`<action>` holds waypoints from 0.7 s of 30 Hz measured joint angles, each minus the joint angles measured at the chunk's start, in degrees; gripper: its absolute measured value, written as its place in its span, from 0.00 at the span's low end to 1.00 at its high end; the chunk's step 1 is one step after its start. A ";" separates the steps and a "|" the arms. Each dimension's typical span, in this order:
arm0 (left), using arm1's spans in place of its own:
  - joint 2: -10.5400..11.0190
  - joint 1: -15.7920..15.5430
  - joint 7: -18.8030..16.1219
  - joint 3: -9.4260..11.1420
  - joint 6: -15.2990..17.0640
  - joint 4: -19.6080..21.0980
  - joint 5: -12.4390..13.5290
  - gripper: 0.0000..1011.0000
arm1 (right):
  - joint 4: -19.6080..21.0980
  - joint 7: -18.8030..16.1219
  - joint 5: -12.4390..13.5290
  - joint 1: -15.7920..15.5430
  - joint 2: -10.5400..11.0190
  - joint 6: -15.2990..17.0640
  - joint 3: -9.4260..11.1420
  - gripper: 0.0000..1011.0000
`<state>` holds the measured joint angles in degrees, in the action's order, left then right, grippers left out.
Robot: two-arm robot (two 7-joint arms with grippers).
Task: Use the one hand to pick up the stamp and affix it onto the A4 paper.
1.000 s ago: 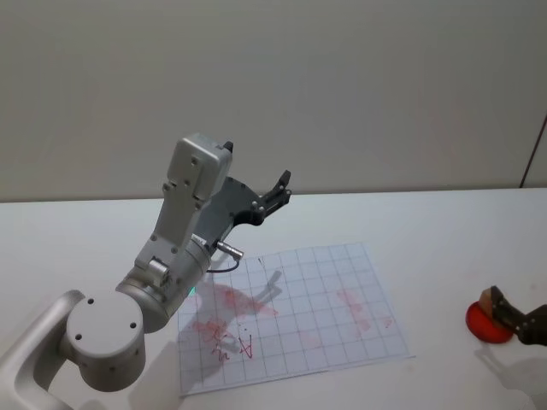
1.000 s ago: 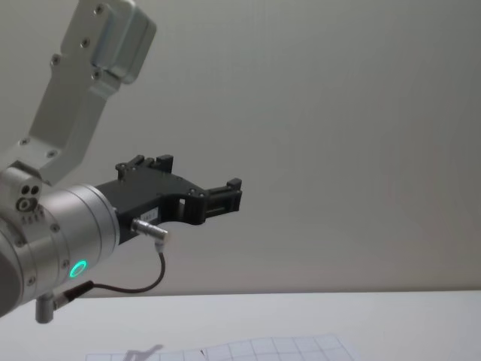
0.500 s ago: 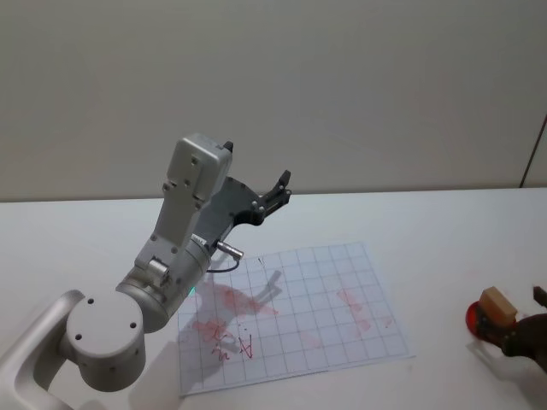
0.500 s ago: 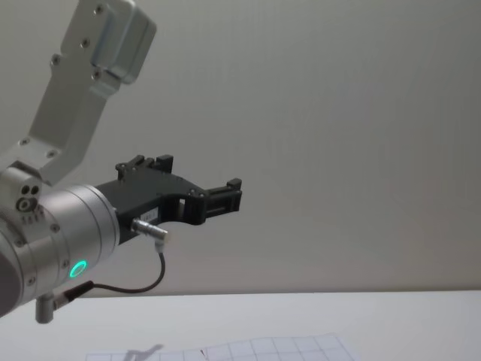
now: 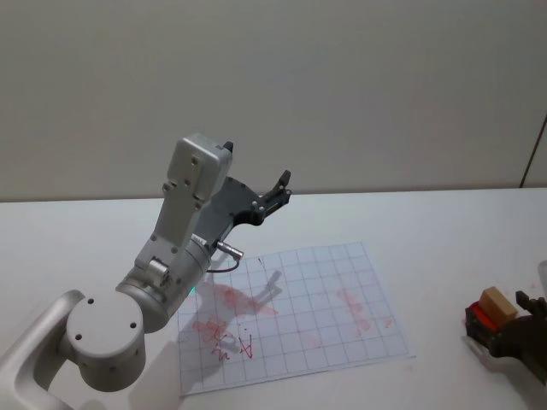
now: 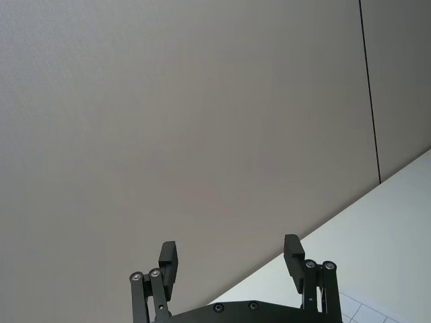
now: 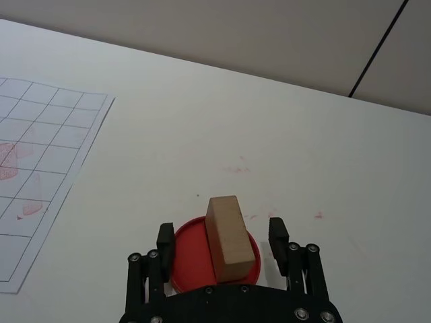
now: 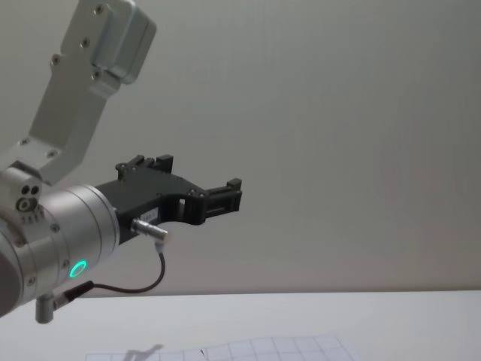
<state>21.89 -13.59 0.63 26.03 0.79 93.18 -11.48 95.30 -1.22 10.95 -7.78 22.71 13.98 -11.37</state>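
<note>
The stamp sits with its inked side on the red pad (image 7: 192,258), so next my right gripper needs to grab the stamp by its upright wooden sides.
The stamp (image 7: 229,237), a light wooden block, stands upright on a red round pad (image 7: 192,259) on the white table. My right gripper (image 7: 222,239) is open, with one black finger on each side of the stamp and a gap on both sides. In the head view the stamp (image 5: 497,301) and right gripper (image 5: 502,318) sit at the lower right edge. The A4 paper (image 5: 299,312), gridded and smeared with red marks, lies mid-table, left of the stamp. My left gripper (image 6: 230,259) is open and held high in the air above the paper's far left part (image 5: 278,190).
The big silver left arm (image 5: 171,256) with its green light rises over the paper's left side and casts a shadow on it. Bare white table (image 5: 444,248) lies between the paper and the red pad. A plain wall stands behind.
The right gripper has shifted lower and inward at the head view's right edge, so its fingers now flank the stamp. The left arm has not moved.
</note>
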 joint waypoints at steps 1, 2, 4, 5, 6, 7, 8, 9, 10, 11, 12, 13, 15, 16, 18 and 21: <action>0.00 0.00 0.00 0.00 0.00 0.00 0.00 0.99 | -0.13 -0.05 -0.08 0.10 -0.07 0.03 -0.04 0.85; 0.00 0.00 0.00 0.00 0.00 0.00 0.00 0.99 | -0.25 -0.10 -0.14 0.18 -0.13 0.06 -0.06 0.83; 0.00 0.00 0.00 0.00 0.00 0.00 0.00 0.99 | -0.54 -0.21 -0.31 0.42 -0.29 0.15 -0.12 0.77; 0.00 0.00 0.00 0.00 0.00 0.00 0.00 0.99 | -0.62 -0.25 -0.37 0.48 -0.34 0.16 -0.13 0.75; 0.00 0.00 0.00 0.00 0.00 0.00 0.00 0.99 | -0.78 -0.32 -0.46 0.61 -0.43 0.19 -0.18 0.71; 0.00 0.00 0.00 0.00 0.00 0.00 0.00 0.99 | -0.86 -0.35 -0.51 0.68 -0.47 0.20 -0.20 0.67; 0.00 0.00 0.00 0.00 0.00 0.00 0.00 0.99 | -0.92 -0.38 -0.54 0.74 -0.51 0.21 -0.21 0.65; 0.00 0.00 0.00 0.00 0.00 0.00 0.00 0.99 | -0.97 -0.40 -0.57 0.79 -0.55 0.22 -0.23 0.64; 0.00 0.00 0.00 0.00 0.00 0.00 0.00 0.99 | -1.03 -0.43 -0.60 0.82 -0.58 0.23 -0.24 0.61; 0.00 0.00 0.00 0.00 0.00 0.00 0.00 0.99 | -1.15 -0.49 -0.65 0.91 -0.64 0.23 -0.26 0.57; 0.00 0.00 0.00 0.00 0.00 0.00 0.00 0.99 | -1.20 -0.50 -0.68 0.95 -0.67 0.24 -0.27 0.55; 0.00 0.00 0.00 0.00 0.00 0.00 0.00 0.99 | -1.29 -0.54 -0.73 1.02 -0.72 0.26 -0.29 0.50; 0.00 0.00 0.00 0.00 0.00 0.00 0.00 0.99 | -1.41 -0.57 -0.81 1.13 -0.77 0.30 -0.30 0.42; 0.00 0.00 0.00 0.00 0.00 0.00 0.00 0.99 | -1.45 -0.57 -0.83 1.15 -0.79 0.40 -0.31 0.40; 0.00 0.00 0.00 0.00 0.00 0.00 0.00 0.99 | -1.55 -0.61 -0.86 1.16 -0.84 0.42 -0.34 0.36; 0.00 0.00 0.00 0.00 0.00 0.00 0.00 0.99 | -1.66 -0.65 -0.92 1.24 -0.90 0.44 -0.35 0.26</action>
<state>21.89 -13.59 0.63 26.02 0.79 93.18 -11.48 93.65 -1.87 10.03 -6.53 21.82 14.42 -11.72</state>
